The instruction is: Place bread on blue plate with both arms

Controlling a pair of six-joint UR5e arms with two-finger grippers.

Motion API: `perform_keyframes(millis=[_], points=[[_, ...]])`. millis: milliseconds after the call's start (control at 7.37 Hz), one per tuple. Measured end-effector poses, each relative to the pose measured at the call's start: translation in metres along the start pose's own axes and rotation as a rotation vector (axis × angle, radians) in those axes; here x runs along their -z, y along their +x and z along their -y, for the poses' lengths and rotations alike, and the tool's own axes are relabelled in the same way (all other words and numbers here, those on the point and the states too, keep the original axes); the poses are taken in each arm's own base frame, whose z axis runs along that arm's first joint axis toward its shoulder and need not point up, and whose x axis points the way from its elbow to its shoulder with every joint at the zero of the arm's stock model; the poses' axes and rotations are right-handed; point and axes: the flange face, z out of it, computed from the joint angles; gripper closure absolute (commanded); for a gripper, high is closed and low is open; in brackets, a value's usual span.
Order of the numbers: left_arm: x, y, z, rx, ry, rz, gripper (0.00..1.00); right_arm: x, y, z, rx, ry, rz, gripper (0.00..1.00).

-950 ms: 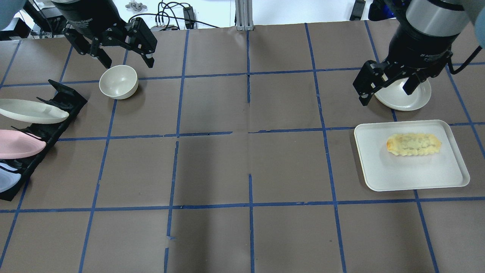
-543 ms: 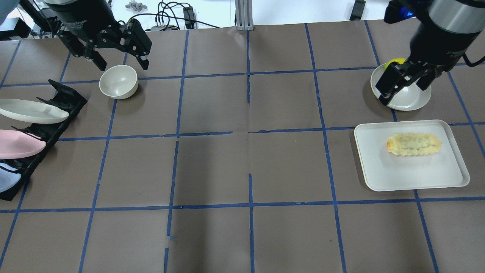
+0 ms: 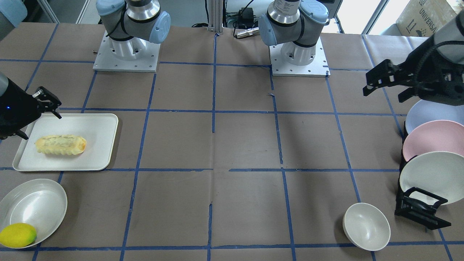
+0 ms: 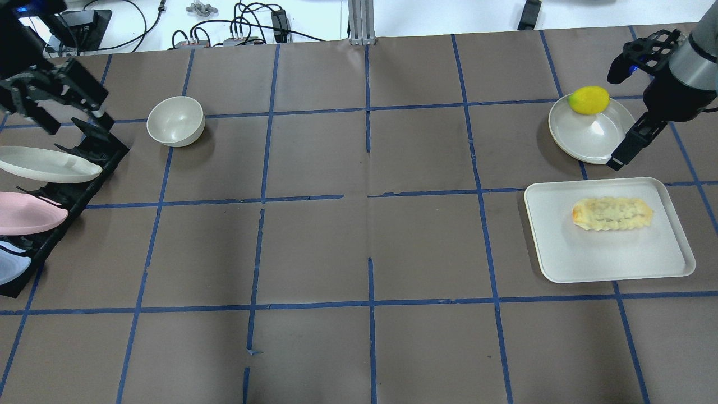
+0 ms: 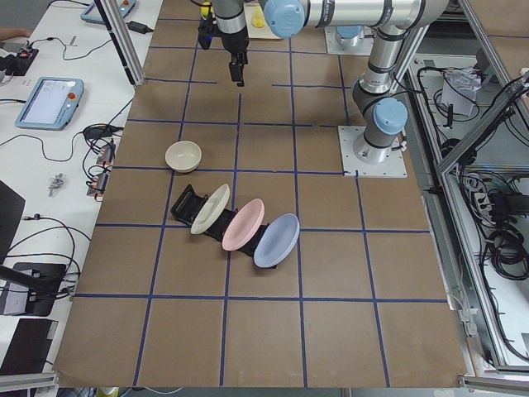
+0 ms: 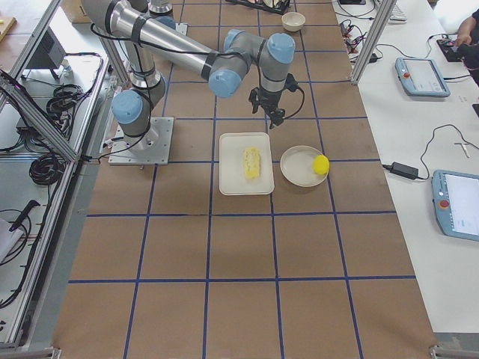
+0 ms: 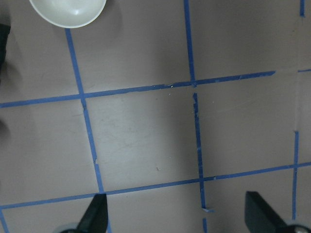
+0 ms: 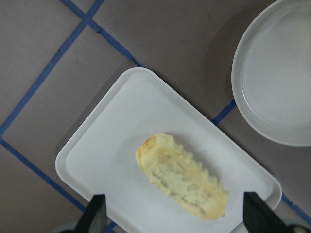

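Note:
My right gripper will pick up the bread across its middle (image 3: 61,145) (image 8: 183,176) next, because the bread lies long and slim and both its ends reach far out.
The bread (image 4: 612,213) lies on a white tray (image 4: 561,264) at the right; it also shows in the front view (image 3: 61,144) and the right wrist view (image 8: 182,182). The blue plate (image 4: 8,266) stands on edge in a black rack (image 4: 92,143) at the left, nearest the robot, and also shows in the front view (image 3: 429,110). My left gripper (image 4: 76,119) is open and empty, raised over the open table to the right of the rack. My right gripper (image 4: 631,145) is open and empty, raised above the tray's outer side; the bread sits between its fingertips in the right wrist view (image 8: 175,216).
A pink plate (image 4: 28,213) and a white plate (image 4: 47,164) stand in the same rack. A white bowl (image 4: 175,120) sits beside the rack's far end. A white plate (image 4: 589,137) with a lemon (image 4: 589,100) lies beyond the tray.
The left gripper has moved left, still above the open table. The right gripper has moved right off the white plate, uncovering the lemon. Both stay open.

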Motion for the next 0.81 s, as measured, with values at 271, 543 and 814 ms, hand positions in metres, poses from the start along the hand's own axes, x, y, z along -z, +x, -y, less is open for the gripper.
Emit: perform_keyframes(millis=[271, 543, 814], points=[[-0.009, -0.111, -0.031, -0.100, -0.021, -0.082, 0.00, -0.058, 0.017, -0.015, 0.134, 0.047, -0.062, 0.00], [-0.037, -0.237, -0.056, -0.198, -0.011, -0.172, 0.00, -0.108, 0.025, -0.028, 0.209, 0.064, -0.088, 0.00], [-0.052, -0.358, -0.071, -0.255, -0.014, -0.177, 0.00, -0.145, 0.019, -0.041, 0.291, 0.066, -0.053, 0.00]])
